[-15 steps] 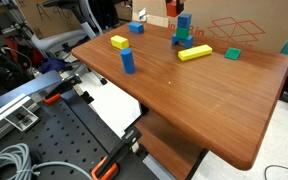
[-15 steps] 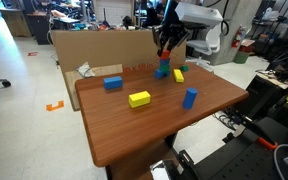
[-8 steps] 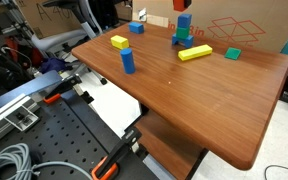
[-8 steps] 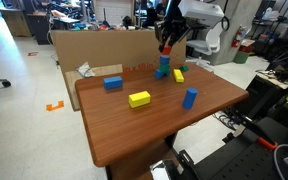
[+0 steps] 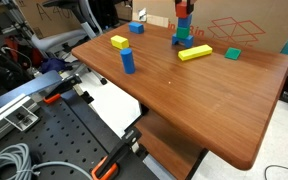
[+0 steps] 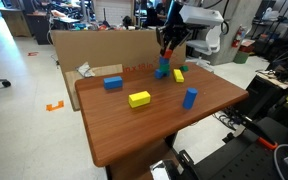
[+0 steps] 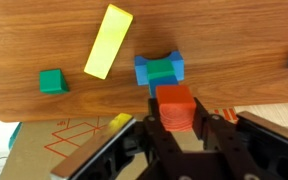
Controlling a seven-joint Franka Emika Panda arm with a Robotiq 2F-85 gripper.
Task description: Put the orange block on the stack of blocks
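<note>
The orange block's lower edge meets the blue cube's top, so the orange block would rest there if I let go. My gripper will open.
My gripper (image 7: 174,118) is shut on the orange block (image 7: 174,103), a small orange-red cube held between the two fingers. The stack of blocks (image 7: 159,70), a blue cube over a green block, stands on the table just ahead of the held block in the wrist view. In both exterior views the gripper (image 5: 182,7) (image 6: 167,44) hangs a little above the stack (image 5: 180,34) (image 6: 163,70) with the orange block (image 6: 166,51) right on its top.
On the wooden table (image 5: 204,100) lie a long yellow block (image 5: 194,53), a flat green block (image 5: 232,53), a yellow block (image 5: 119,42), an upright blue block (image 5: 128,60) and a small blue cube (image 5: 136,27). A cardboard box (image 5: 239,25) stands behind the table.
The gripper has moved a little sideways with the orange block, coming down onto the top of the stack. The blocks on the table have not moved.
</note>
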